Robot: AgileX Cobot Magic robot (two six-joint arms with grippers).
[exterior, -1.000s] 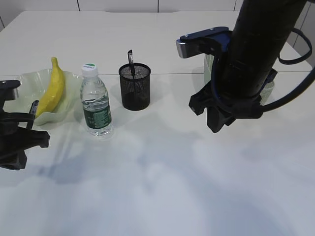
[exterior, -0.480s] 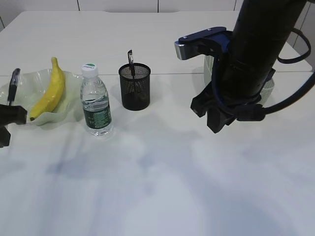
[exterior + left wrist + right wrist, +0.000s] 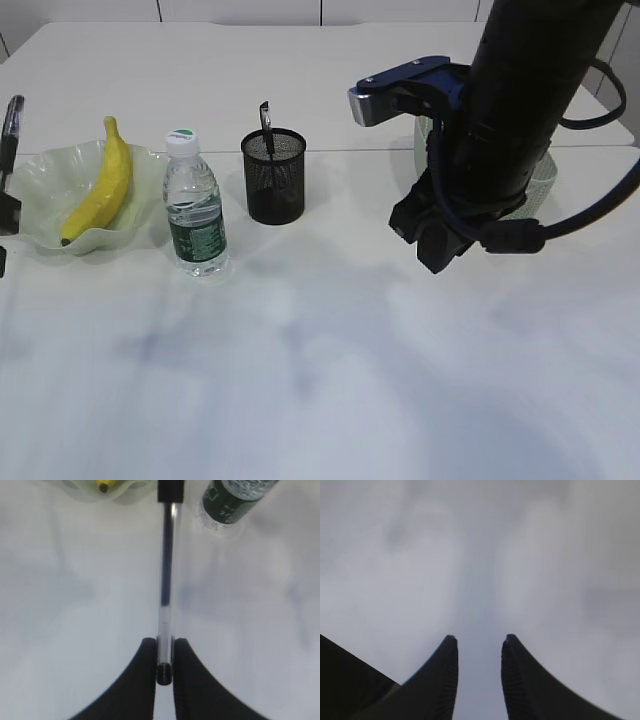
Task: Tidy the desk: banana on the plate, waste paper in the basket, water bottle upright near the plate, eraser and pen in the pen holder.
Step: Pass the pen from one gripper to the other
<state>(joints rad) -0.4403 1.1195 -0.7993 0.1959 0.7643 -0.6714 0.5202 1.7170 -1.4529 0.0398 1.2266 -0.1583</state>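
I should grip the pen by its capped upper end [image 3: 13, 120] with my right gripper next, because that end stands free. The fingers of my left gripper cover the pen's lower end.
My left gripper [image 3: 164, 647] is shut on the end of a clear pen [image 3: 166, 580] with a black cap. In the exterior view it sits at the far left edge, the pen [image 3: 11, 130] pointing up beside the plate [image 3: 40, 170]. The banana [image 3: 104, 185] lies on that plate. The water bottle [image 3: 195, 205] stands upright to the plate's right, and the black mesh pen holder [image 3: 273, 178] beyond it has a dark pen sticking out. My right gripper [image 3: 479, 641] hangs open over bare desk [image 3: 300, 350]. The basket [image 3: 547, 172] is mostly hidden behind the right arm. Eraser and waste paper are out of view.
The bulky right arm [image 3: 500, 130] hangs over the right half of the desk. A seam line [image 3: 350, 150] crosses the tabletop behind the pen holder. In the left wrist view the banana tip [image 3: 104, 485] and bottle base [image 3: 232, 502] lie ahead.
My left gripper has drawn back to the left edge of the exterior view, carrying the pen, which now stands more upright. The right arm shifted only slightly.
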